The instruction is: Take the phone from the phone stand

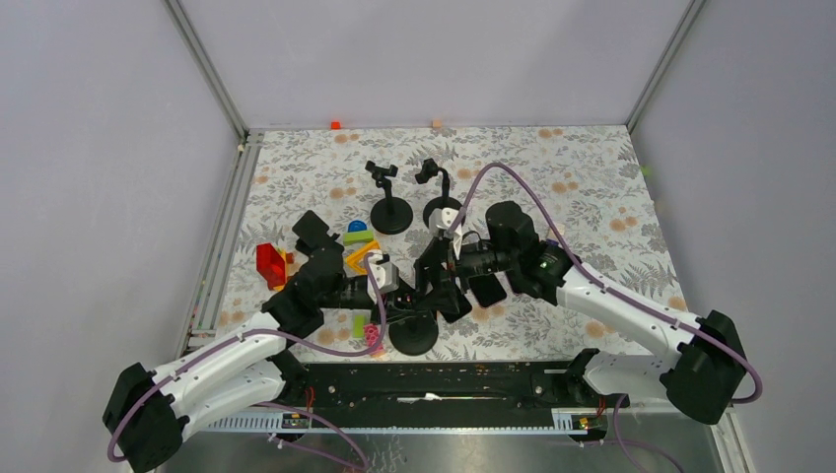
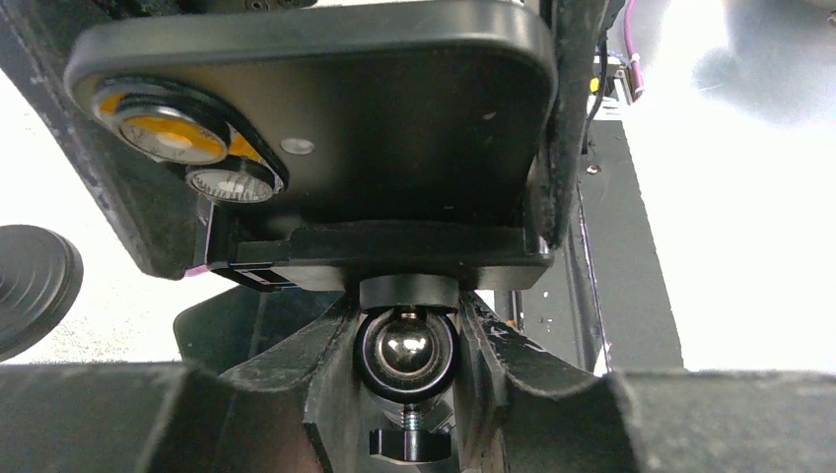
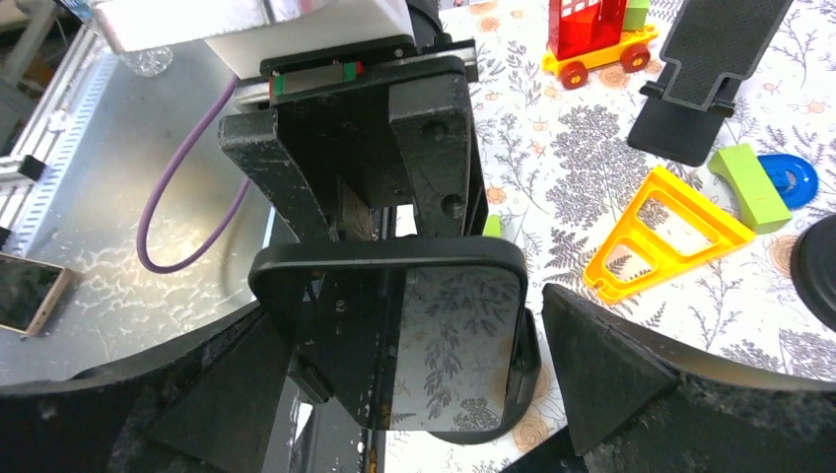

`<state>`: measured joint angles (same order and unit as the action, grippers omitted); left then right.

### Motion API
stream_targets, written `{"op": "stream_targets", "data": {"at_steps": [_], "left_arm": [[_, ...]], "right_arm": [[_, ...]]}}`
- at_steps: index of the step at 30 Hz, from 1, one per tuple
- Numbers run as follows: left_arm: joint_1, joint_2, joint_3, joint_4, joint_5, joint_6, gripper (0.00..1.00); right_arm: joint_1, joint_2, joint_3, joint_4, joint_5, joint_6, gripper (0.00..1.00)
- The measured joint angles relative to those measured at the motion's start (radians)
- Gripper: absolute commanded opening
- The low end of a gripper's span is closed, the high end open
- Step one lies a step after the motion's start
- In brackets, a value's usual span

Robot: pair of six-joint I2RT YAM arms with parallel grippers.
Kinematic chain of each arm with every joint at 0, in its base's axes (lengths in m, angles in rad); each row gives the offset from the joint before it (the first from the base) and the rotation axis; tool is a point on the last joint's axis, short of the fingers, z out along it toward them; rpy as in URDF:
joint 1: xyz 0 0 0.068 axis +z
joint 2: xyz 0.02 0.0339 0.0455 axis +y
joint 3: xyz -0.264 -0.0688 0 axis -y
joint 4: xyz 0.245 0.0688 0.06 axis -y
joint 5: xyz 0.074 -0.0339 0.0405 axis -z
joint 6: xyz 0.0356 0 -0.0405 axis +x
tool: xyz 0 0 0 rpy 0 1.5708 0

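My right gripper should close on the phone. My fingers reach along both sides of the phone (image 2: 340,148), level with the clamp (image 2: 394,251), so they would hold the phone if I closed now.
A black phone (image 3: 463,335) stands clamped in a black phone stand, whose round base (image 1: 414,335) sits near the table's front edge. The left wrist view shows the phone's back (image 2: 394,118) with its camera lenses, resting in the stand's clamp (image 2: 394,251). My left gripper (image 2: 407,340) is shut on the stand's ball joint (image 2: 407,347) just under the clamp. My right gripper (image 3: 409,325) is open around the phone's screen side, with a gap at its right finger (image 3: 611,384). In the top view both grippers, left (image 1: 397,296) and right (image 1: 441,279), meet at the stand.
Two empty black stands (image 1: 391,212) (image 1: 441,207) stand behind. Toys lie to the left: a red block (image 1: 270,264), a yellow triangle (image 3: 670,236), a green block (image 3: 747,182) and a flat black holder (image 3: 705,69). Another phone (image 3: 30,291) lies on the metal ledge.
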<state>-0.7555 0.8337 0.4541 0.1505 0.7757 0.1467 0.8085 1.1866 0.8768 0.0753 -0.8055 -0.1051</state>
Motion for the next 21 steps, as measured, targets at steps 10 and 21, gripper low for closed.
{"op": "stream_targets", "data": {"at_steps": [10,21], "left_arm": [[0.0,0.015,0.013,-0.023,0.003,-0.006,0.0],[-0.001,0.048,0.031,-0.021,0.029,0.013,0.0]], "right_arm": [[0.0,0.0,-0.069,0.163,-0.022,0.109,0.69],[0.008,-0.053,-0.087,0.115,0.035,0.047,0.05]]}}
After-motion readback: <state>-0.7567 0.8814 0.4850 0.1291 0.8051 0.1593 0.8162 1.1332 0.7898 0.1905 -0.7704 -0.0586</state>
